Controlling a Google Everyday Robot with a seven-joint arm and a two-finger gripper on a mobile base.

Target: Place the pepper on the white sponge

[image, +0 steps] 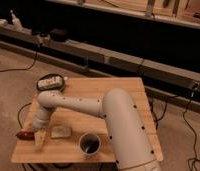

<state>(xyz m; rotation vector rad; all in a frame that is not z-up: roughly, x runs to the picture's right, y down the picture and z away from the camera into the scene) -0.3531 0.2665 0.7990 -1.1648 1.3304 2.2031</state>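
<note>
My gripper should next grab the dark red pepper by its end [33,134] to place it on the white sponge [60,131].
The dark red pepper [25,135] lies on the wooden table [108,95] near its front left corner. My gripper [39,138] hangs at the end of the white arm [78,105], pointing down at the pepper's right end, open; whether it touches the pepper I cannot tell. The white sponge [60,131] lies flat just right of the gripper, a short gap away. Nothing lies on the sponge.
A cup [89,143] with a dark inside stands right of the sponge near the front edge. A green bowl [49,83] with a whitish oblong object sits at the back left corner. Cables run over the floor around the table; a dark shelf wall stands behind.
</note>
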